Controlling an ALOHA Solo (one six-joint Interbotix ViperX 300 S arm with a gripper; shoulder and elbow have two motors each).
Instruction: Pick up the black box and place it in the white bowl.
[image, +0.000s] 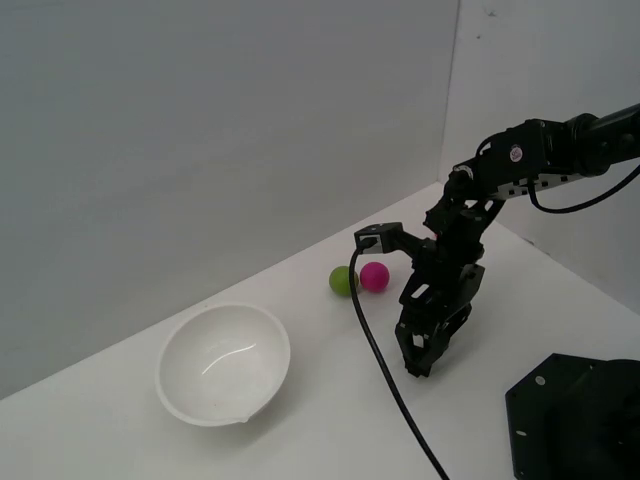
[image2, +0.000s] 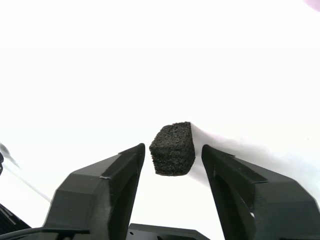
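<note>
I should grab the black box by its opposite sides with my gripper next, and then I will put the box in the white bowl (image: 215, 372).
The black box (image2: 172, 149), a small matte foam cube, rests on the white table between my two fingers in the wrist view. A thin gap shows on each side of it. My gripper (image2: 173, 152) is open and straddles the cube. In the exterior view the gripper (image: 418, 368) points down at the table, and its fingers hide the box. The white bowl (image: 215, 372) stands empty toward the exterior view's left, well apart from the gripper.
A green ball (image: 342, 280) and a pink ball (image: 374, 276) lie side by side behind the gripper. A black cable (image: 385, 372) hangs from the wrist across the table. The black base plate (image: 575, 420) fills the exterior view's lower right corner. A wall runs behind.
</note>
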